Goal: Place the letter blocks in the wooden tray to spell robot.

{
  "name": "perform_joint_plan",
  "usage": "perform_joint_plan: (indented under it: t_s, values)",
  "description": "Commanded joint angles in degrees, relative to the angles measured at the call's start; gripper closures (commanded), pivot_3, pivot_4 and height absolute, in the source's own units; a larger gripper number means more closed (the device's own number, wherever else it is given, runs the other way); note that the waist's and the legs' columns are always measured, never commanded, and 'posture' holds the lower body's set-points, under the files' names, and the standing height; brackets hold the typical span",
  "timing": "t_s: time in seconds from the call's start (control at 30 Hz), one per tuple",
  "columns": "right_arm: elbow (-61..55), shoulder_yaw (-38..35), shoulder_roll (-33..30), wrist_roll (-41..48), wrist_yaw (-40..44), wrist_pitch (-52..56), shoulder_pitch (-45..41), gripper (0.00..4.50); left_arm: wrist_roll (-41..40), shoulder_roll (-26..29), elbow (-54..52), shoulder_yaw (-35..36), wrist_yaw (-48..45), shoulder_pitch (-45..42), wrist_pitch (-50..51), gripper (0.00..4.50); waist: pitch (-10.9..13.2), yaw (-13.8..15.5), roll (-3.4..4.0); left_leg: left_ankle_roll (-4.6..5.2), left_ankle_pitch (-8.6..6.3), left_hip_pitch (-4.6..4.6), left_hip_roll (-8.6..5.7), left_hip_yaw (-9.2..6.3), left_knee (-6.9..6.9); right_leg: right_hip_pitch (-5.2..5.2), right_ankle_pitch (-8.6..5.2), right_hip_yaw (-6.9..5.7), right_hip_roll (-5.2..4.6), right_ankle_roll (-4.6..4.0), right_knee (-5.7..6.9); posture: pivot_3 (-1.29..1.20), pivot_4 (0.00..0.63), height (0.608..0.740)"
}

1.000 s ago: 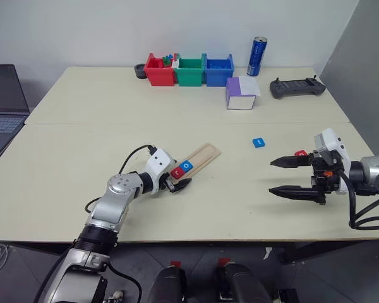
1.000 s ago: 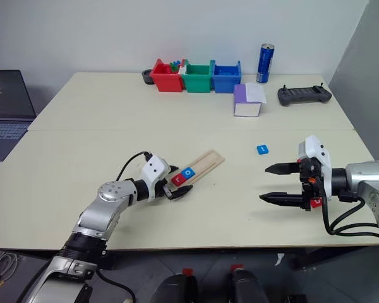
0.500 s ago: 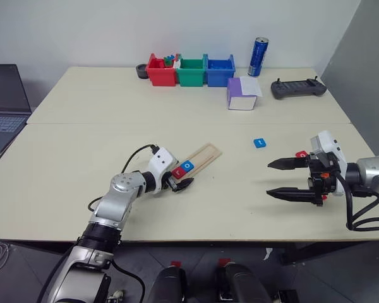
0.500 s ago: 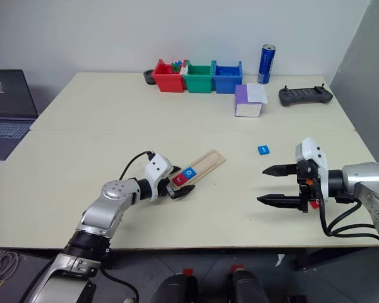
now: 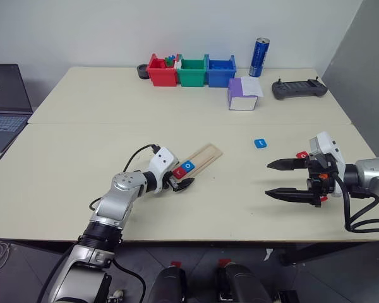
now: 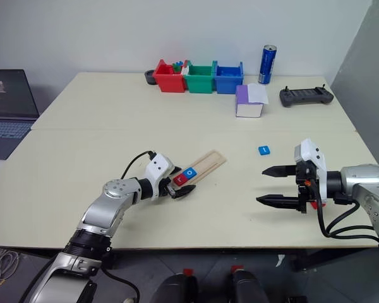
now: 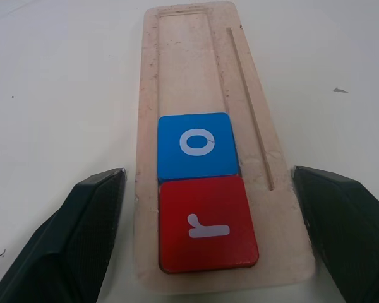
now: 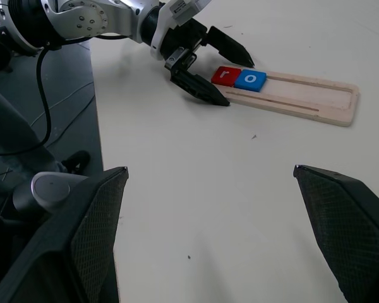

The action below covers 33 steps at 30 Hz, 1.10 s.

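Observation:
My left gripper grabs its r-block end [image 5: 175, 175] next, to bring the tray [image 5: 202, 156] toward more letters.
The wooden tray [image 5: 202, 156] lies slanted mid-table. At its near end sit a red letter block "r" [image 7: 207, 223] and, touching it, a blue "o" [image 7: 196, 146]. My left gripper [image 5: 179, 177] is open, its fingers [image 7: 88, 221] straddling that near end, one on each side of the tray. Farther right, a blue letter block [image 5: 259, 143] lies alone on the table. A red letter block [image 5: 301, 154] lies just behind my right gripper [image 5: 270, 178], which hovers open and empty, pointing toward the tray.
At the table's back stand red [image 5: 159, 71], green [image 5: 191, 71] and blue [image 5: 219, 70] bins, a blue can [image 5: 258, 57], a purple-and-white box [image 5: 242, 95] and a black controller [image 5: 299, 89]. A laptop [image 5: 3, 101] sits at far left.

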Motion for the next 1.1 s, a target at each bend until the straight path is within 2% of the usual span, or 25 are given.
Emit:
perform_joint_plan:
  t_s: [0.03,0.33,0.5,0.7,1.1]
  values:
    - [-2.0,-1.2,0.0,1.2,-0.1,-0.6,-0.1,0.00,1.4,-0.1,0.9,-2.5,-0.5,0.9,2.7,1.09,0.0,0.0,-0.01,0.00,0.00,0.01,0.00,0.00,0.00,0.01,0.00,0.00,0.00,0.00,0.00,0.00,0.150,0.740]
    - [-1.8,-1.0,0.1,0.9,-0.1,-0.8,-0.2,0.00,1.3,0.1,1.0,-2.9,-1.2,0.8,2.4,1.11,-0.1,0.0,-0.10,0.01,-0.01,0.03,0.00,-0.01,0.00,0.02,0.00,0.00,0.00,0.00,0.00,0.00,0.150,0.740]
    - [-0.8,-1.3,-2.0,-0.6,1.1,-1.7,1.2,0.00,0.6,2.3,-1.2,-5.4,-8.4,1.2,-2.1,1.11,-0.1,0.0,-0.10,0.01,-0.01,0.00,0.00,-0.01,-0.02,0.01,0.00,-0.01,0.00,0.00,-0.03,0.00,0.150,0.740]
    - [-1.2,-2.8,-5.3,-3.2,1.1,-3.9,7.2,0.00,-1.8,2.9,-2.0,-8.1,-18.7,-1.9,-5.2,1.11,-0.1,0.5,-0.11,0.07,-0.05,-0.08,-0.02,-0.02,-0.02,0.00,0.00,-0.04,-0.02,0.00,-0.18,0.00,0.150,0.740]
    - [-8.5,-10.7,-6.5,-2.6,-2.3,-2.7,20.8,0.00,2.4,-2.8,12.4,-14.0,-26.7,-12.7,-15.6,1.11,-0.1,0.5,-0.16,0.11,-0.06,-0.19,-0.10,-0.24,0.00,0.01,0.00,-0.24,-0.04,0.02,-0.24,0.00,0.150,0.740]
